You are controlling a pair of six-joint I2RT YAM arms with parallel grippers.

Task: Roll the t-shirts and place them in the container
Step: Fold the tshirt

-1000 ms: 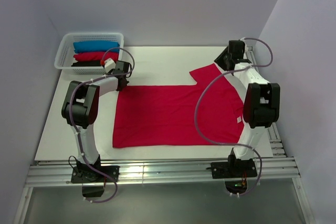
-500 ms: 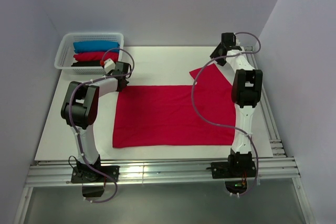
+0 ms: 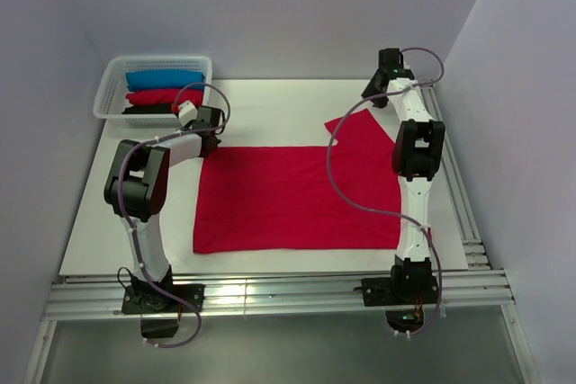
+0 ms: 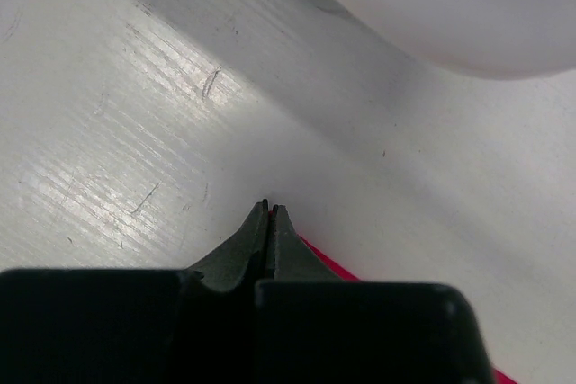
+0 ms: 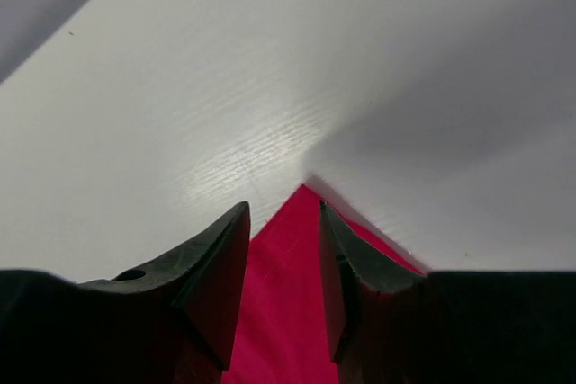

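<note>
My right gripper lowers before closing, since its fingers hover above the t-shirt's sleeve tip [image 3: 364, 114] [image 5: 301, 204], their shadow apart on the tabletop.
A crimson t-shirt [image 3: 297, 195] lies spread flat on the white table [image 3: 270, 105]. My left gripper [image 3: 213, 138] sits low at the shirt's far left corner. In the left wrist view its jaws [image 4: 269, 208] are pressed together with a sliver of red cloth [image 4: 331, 265] pinched between them. My right gripper [image 3: 375, 96] reaches to the back right, over the tip of the shirt's sleeve [image 3: 355, 123]. In the right wrist view it [image 5: 283, 208] stands open, its fingers on either side of the pointed red sleeve tip [image 5: 290, 303].
A white basket [image 3: 157, 59] at the back left holds blue [image 3: 164, 78], red [image 3: 162, 95] and black [image 3: 148, 109] rolled shirts. Grey walls close in the back and both sides. Metal rails [image 3: 270, 294] run along the near edge by the arm bases.
The right arm has stretched out straight towards the back, carrying its gripper to the sleeve tip. The left gripper has stayed at the shirt's corner and closed fully.
</note>
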